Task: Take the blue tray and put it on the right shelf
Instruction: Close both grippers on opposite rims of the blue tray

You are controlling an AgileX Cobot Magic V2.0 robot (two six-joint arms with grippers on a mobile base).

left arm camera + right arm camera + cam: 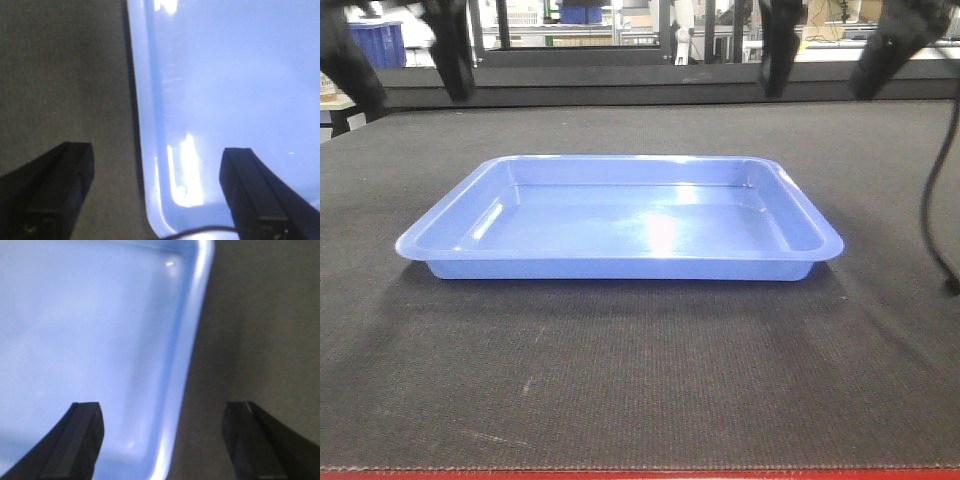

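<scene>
Next, my left gripper grabs the tray by its short-end rim (pixel 452 205). Then it carries the blue tray (pixel 630 215) to the right shelf.
The blue tray (pixel 630 215) lies flat and empty on the dark fabric tabletop (pixel 620 380). My left gripper (pixel 405 70) hangs open above the tray's left rim. In the left wrist view the left gripper (pixel 157 157) straddles the tray's (pixel 225 75) left rim from above, one finger over the fabric and one over the tray floor. My right gripper (pixel 820 85) is open above the tray's far right. In the right wrist view the right gripper (pixel 162 410) straddles the tray's (pixel 75 315) right rim without touching it. The right shelf is out of view.
A black cable (pixel 932 200) hangs down at the right in the air. Dark blue bins (pixel 375 40) and racks stand behind the table's far edge. A red strip (pixel 640 474) marks the table's near edge.
</scene>
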